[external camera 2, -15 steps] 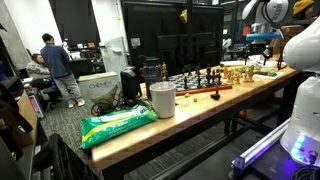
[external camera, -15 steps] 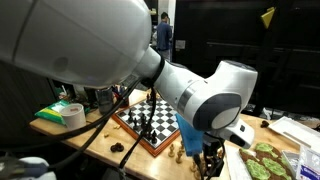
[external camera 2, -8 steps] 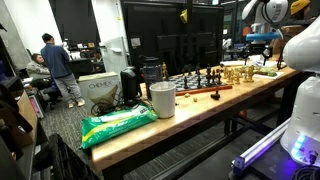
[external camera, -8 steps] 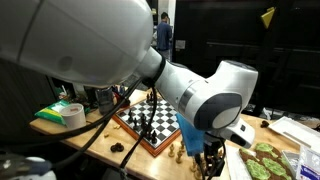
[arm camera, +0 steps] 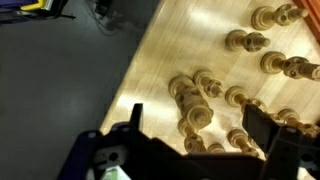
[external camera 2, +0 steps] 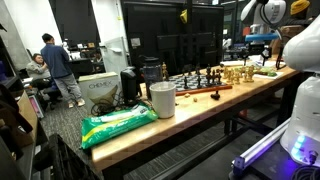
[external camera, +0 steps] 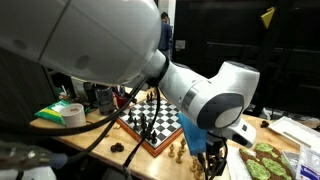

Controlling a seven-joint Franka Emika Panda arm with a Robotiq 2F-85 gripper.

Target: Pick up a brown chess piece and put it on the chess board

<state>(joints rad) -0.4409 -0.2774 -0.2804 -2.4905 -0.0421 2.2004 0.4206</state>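
My open fingers reach down to the tall brown chess piece's head (arm camera: 200, 117), one on either side, so my gripper closes on that piece next.
Several brown chess pieces (arm camera: 195, 118) stand close together on the wooden table, seen from above in the wrist view. My gripper (arm camera: 195, 128) hangs over them, open, its dark fingers (arm camera: 258, 125) either side of a small group, holding nothing. In an exterior view the gripper (external camera: 212, 162) is low over the table beside the brown pieces (external camera: 178, 151), just off the near corner of the chess board (external camera: 150, 140). The board's checks carry dark pieces. In an exterior view the chess board (external camera 2: 200, 90) and brown pieces (external camera 2: 236, 73) sit far along the table.
A few dark pieces lie left of the board, a tray with green items (external camera: 262, 158) to the right. A white cup (external camera 2: 162, 99) and a green bag (external camera 2: 118, 124) rest on the table's near end. The table edge (arm camera: 128, 95) runs left of the pieces. A person (external camera 2: 55, 65) stands behind.
The arm has shifted slightly in the exterior view, and the gripper has edged a little to the right over the brown pieces. Its jaws stay open.
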